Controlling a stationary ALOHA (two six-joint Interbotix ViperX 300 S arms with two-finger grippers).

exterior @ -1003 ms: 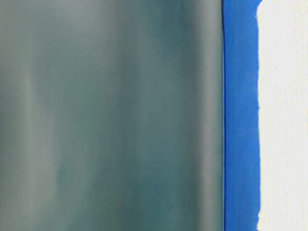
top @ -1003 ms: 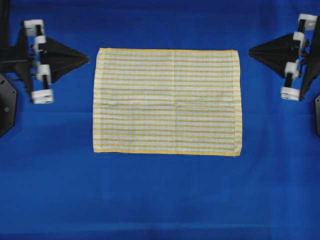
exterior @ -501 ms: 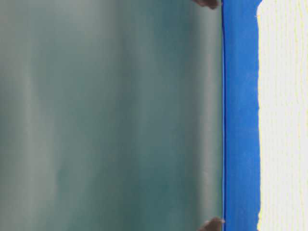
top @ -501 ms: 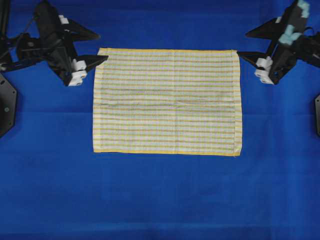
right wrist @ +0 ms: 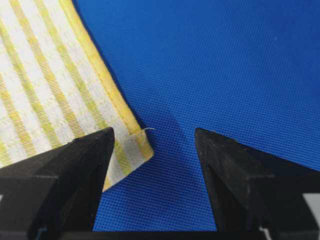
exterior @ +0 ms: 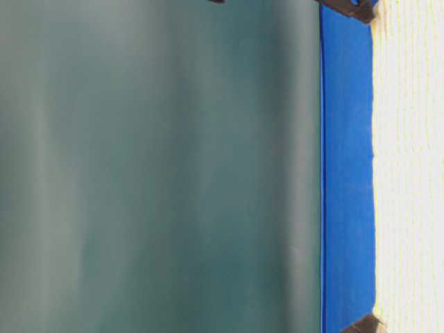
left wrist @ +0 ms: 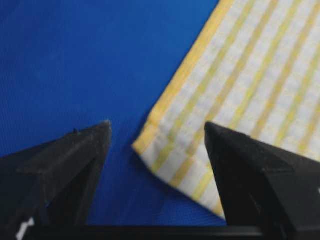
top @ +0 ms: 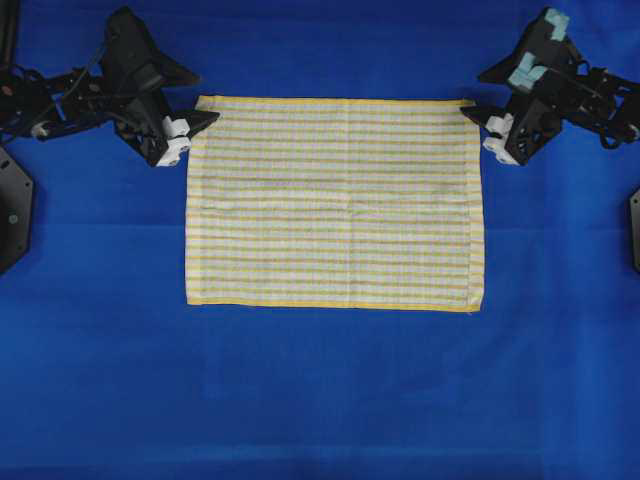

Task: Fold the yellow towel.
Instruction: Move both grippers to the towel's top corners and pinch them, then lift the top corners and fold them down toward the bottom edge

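Note:
I should fold the yellow towel in half next, so my left gripper needs to grab the yellow towel by its yellow-hemmed corner.
The yellow towel lies flat and spread out on the blue cloth, a yellow-and-white checked rectangle with yellow hems. My left gripper is open at the towel's far left corner; in the left wrist view the corner lies between the jaws, one fingertip over the cloth and one over bare blue. My right gripper is open at the far right corner; in the right wrist view the corner lies between the jaws. Neither gripper holds anything.
The blue cloth covers the whole table around the towel. Black arm bases stand at the left edge and right edge. The table-level view shows a blurred grey-green surface beside a blue strip.
Both grippers have swung in from the sides and come down to the towel's two far corners. The towel has not moved.

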